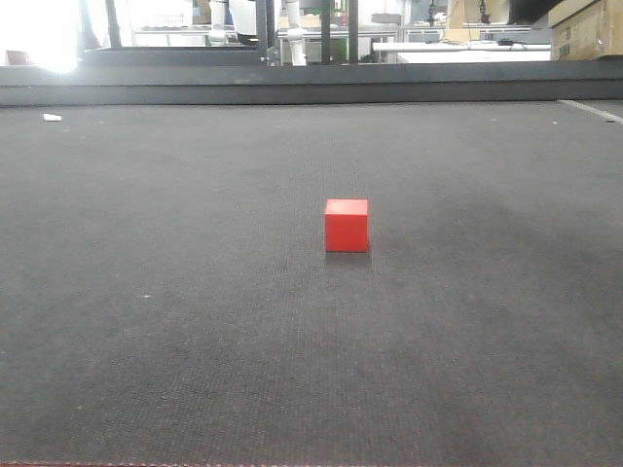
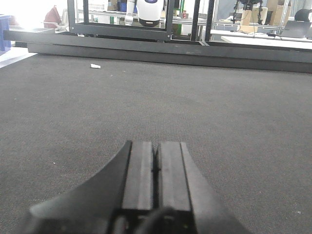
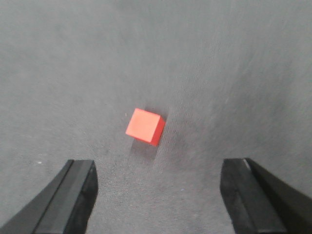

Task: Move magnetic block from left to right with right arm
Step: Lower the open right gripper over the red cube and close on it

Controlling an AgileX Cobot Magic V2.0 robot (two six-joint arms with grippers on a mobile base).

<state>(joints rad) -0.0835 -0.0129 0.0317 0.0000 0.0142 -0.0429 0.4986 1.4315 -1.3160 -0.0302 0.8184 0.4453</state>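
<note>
My right gripper grabs the opposite sides of the magnetic block (image 1: 347, 225) next, to carry it from the dark grey mat (image 1: 467, 243) to another table.
The magnetic block (image 1: 347, 225), a small plain red cube, rests alone on the dark grey mat near the middle of the front view. Looking down from the right wrist, the block (image 3: 144, 126) lies on the mat ahead of my right gripper (image 3: 158, 168), which hangs above it, open wide with nothing between its fingers. My left gripper (image 2: 156, 143) sits low over the mat with its two pads pressed together, shut and holding nothing. No arm appears in the front view.
The mat (image 1: 195, 321) ends at a raised dark ledge (image 1: 311, 83) along the far side. A small white scrap (image 2: 95, 66) lies near that ledge at the far left. Metal frames and benches stand beyond the ledge.
</note>
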